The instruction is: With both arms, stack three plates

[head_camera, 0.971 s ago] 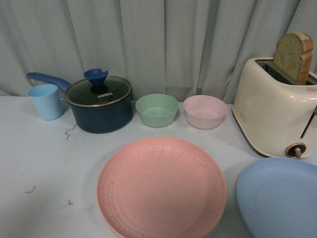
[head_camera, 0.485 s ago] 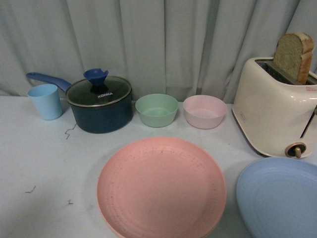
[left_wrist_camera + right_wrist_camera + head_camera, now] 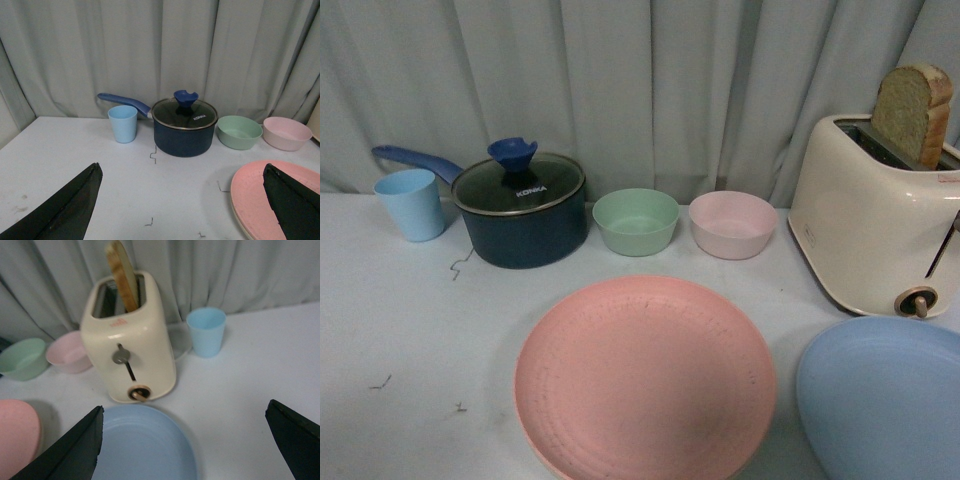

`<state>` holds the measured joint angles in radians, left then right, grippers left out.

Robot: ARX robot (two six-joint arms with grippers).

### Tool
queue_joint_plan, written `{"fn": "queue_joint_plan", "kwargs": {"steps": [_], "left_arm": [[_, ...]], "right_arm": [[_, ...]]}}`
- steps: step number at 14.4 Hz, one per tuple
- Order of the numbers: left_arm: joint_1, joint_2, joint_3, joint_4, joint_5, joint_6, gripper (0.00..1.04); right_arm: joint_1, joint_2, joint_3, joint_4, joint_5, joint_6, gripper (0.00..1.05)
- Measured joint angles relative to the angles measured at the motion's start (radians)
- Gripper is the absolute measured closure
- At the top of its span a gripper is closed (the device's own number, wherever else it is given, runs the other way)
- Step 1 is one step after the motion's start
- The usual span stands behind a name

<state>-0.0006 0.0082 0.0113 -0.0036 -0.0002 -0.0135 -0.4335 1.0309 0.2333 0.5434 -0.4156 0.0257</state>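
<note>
I should next use my right gripper to grab the light blue plate by its rim [image 3: 189, 444], so that I can stack it onto the pink plate [image 3: 19, 435].
The pink plate [image 3: 645, 380] lies at the table's front centre, and a beige rim [image 3: 236, 216] of another plate shows just under its edge. To its right, in front of the toaster, lies the light blue plate [image 3: 885, 400]. My left gripper [image 3: 181, 166] is open above bare table, with the pink plate [image 3: 255, 195] by one of its fingers. My right gripper [image 3: 185, 406] is open over the near edge of the light blue plate [image 3: 140, 445], holding nothing. Neither gripper shows in the front view.
Along the back stand a light blue cup [image 3: 412, 204], a dark blue lidded pot [image 3: 522, 215], a green bowl [image 3: 636, 221] and a pink bowl [image 3: 732, 224]. A cream toaster [image 3: 870, 225] with bread is at right, with another blue cup [image 3: 206, 331] beside it.
</note>
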Motion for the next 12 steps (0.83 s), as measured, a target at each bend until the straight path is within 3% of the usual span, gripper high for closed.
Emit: {"fn": "queue_joint_plan", "kwargs": {"steps": [1,8,10,11,12], "left_arm": [[0.000,0.000,0.000,0.000,0.000,0.000,0.07],[0.000,0.000,0.000,0.000,0.000,0.000,0.07],[0.000,0.000,0.000,0.000,0.000,0.000,0.07],[0.000,0.000,0.000,0.000,0.000,0.000,0.07],[0.000,0.000,0.000,0.000,0.000,0.000,0.07]], "right_arm": [[0.000,0.174,0.051,0.035,0.033,0.001,0.06],[0.008,0.440,0.131,0.037,0.097,-0.007,0.06],[0.070,0.731,0.218,0.071,0.211,-0.057,0.06],[0.149,0.881,0.272,0.053,0.289,-0.084,0.06],[0.178,0.930,0.285,0.061,0.306,-0.084,0.06]]}}
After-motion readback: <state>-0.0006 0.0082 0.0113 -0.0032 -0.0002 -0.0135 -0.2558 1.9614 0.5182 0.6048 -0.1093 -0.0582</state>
